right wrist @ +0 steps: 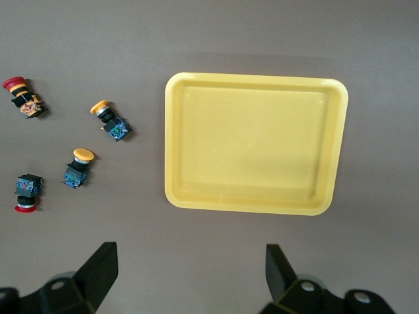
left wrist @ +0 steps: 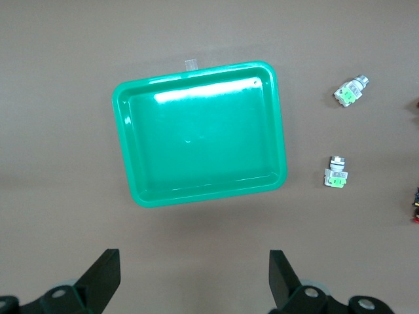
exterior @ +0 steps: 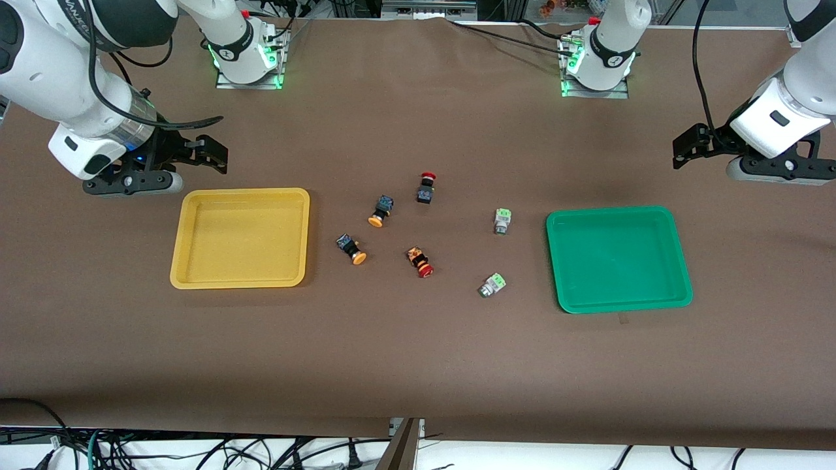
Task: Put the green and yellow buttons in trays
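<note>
I should next grab the yellow button by its blue-ended body with my right gripper, to put the button in the yellow tray.
The yellow tray lies empty at the right arm's end and also shows in the right wrist view. The green tray lies empty at the left arm's end and also shows in the left wrist view. Two yellow buttons lie on their sides beside the yellow tray. Two green buttons lie beside the green tray. My right gripper is open and empty over bare table just off the yellow tray's rim. My left gripper is open and empty over bare table just off the green tray's rim.
Two red-capped switches lie among the buttons at mid-table. The brown mat covers the whole table. The arms' bases stand along the edge farthest from the front camera.
</note>
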`<state>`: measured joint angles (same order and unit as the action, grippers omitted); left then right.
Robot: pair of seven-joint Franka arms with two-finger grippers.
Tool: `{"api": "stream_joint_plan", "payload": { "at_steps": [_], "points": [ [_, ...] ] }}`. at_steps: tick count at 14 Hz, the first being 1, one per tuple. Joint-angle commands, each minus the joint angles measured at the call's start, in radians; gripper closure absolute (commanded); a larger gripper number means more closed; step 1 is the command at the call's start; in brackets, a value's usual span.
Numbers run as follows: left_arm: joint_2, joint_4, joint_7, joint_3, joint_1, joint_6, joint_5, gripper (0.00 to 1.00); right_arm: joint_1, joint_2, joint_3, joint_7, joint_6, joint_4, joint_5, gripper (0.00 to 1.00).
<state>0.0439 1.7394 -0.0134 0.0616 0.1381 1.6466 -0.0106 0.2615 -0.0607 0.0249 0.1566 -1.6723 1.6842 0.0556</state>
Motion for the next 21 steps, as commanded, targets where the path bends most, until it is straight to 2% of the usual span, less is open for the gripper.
{"api": "stream_joint_plan", "payload": {
  "at_steps": [1, 5, 8, 10, 12, 13, 16, 21],
  "points": [
    [0.007, -0.010, -0.002, -0.002, 0.008, -0.007, -0.012, 0.00, -0.024, -0.001, -0.023, 0.009, 0.041, -0.011, -0.014, 0.00],
    [0.005, -0.015, -0.004, -0.002, 0.008, -0.007, -0.012, 0.00, -0.027, -0.008, -0.023, -0.009, 0.046, -0.026, -0.008, 0.00],
    [-0.039, -0.015, -0.005, -0.012, 0.018, -0.039, 0.001, 0.00, -0.005, -0.031, -0.031, 0.006, 0.040, -0.009, -0.010, 0.00],
    [-0.090, -0.015, 0.000, -0.046, 0.020, -0.147, 0.001, 0.00, 0.036, -0.112, -0.031, 0.008, -0.010, -0.008, -0.003, 0.00],
    [-0.131, -0.017, -0.008, -0.083, 0.020, -0.162, 0.000, 0.00, 0.068, -0.210, -0.033, 0.043, -0.104, -0.008, 0.009, 0.00],
    [-0.186, -0.033, -0.007, -0.104, 0.023, -0.139, -0.003, 0.00, 0.094, -0.261, -0.034, 0.038, -0.156, -0.008, 0.013, 0.00],
    [-0.411, -0.167, 0.001, -0.144, 0.060, 0.023, 0.000, 0.00, 0.197, -0.401, -0.033, 0.032, -0.353, -0.009, 0.009, 0.00],
    [-0.770, -0.440, 0.012, -0.146, 0.224, 0.244, 0.003, 0.00, 0.249, -0.593, -0.033, -0.024, -0.627, 0.002, 0.000, 0.00]
  ]
}}
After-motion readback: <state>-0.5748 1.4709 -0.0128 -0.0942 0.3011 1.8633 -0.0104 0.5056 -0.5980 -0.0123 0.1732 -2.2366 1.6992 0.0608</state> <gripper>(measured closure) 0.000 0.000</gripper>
